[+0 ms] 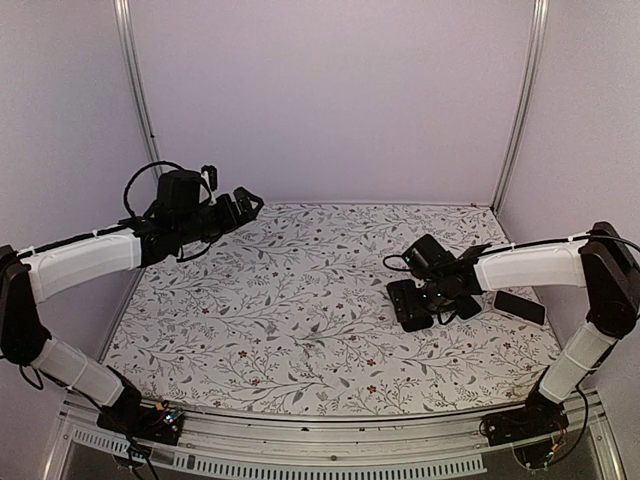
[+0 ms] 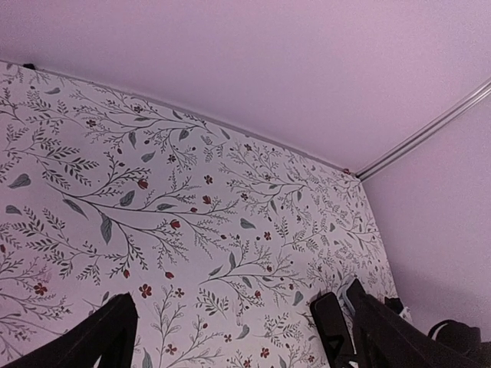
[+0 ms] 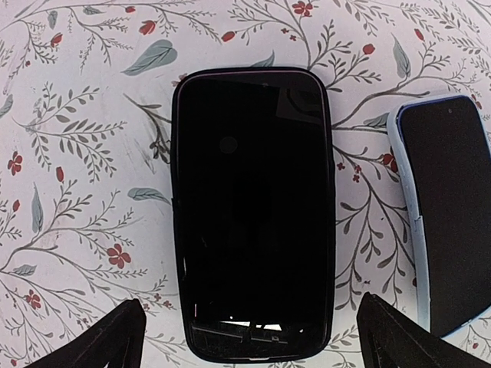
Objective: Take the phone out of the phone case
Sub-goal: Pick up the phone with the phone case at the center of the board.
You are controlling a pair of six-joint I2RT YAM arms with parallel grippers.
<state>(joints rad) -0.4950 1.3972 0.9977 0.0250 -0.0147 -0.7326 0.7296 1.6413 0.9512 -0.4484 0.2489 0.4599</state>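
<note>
The black phone (image 3: 253,207) shows its whole near end (image 3: 257,328) below my right gripper's fingertips in the right wrist view. My right gripper should lower its fingers before it closes on the phone.
A black phone (image 3: 253,207) in a glossy black case lies screen up on the floral table; it shows in the top view (image 1: 408,305) too. My right gripper (image 3: 250,322) hangs just above its near end, jaws open wide and empty, one finger (image 3: 103,341) on each side. It appears at the right centre in the top view (image 1: 445,303). My left gripper (image 1: 250,203) is raised at the far left, open and empty; its wrist view (image 2: 244,307) sees the black phone (image 2: 331,330) far off.
A second phone (image 3: 449,215) in a pale blue case lies close to the right of the black one. A dark flat slab (image 1: 520,306) lies near the right wall. Walls and metal posts (image 1: 520,100) enclose the table.
</note>
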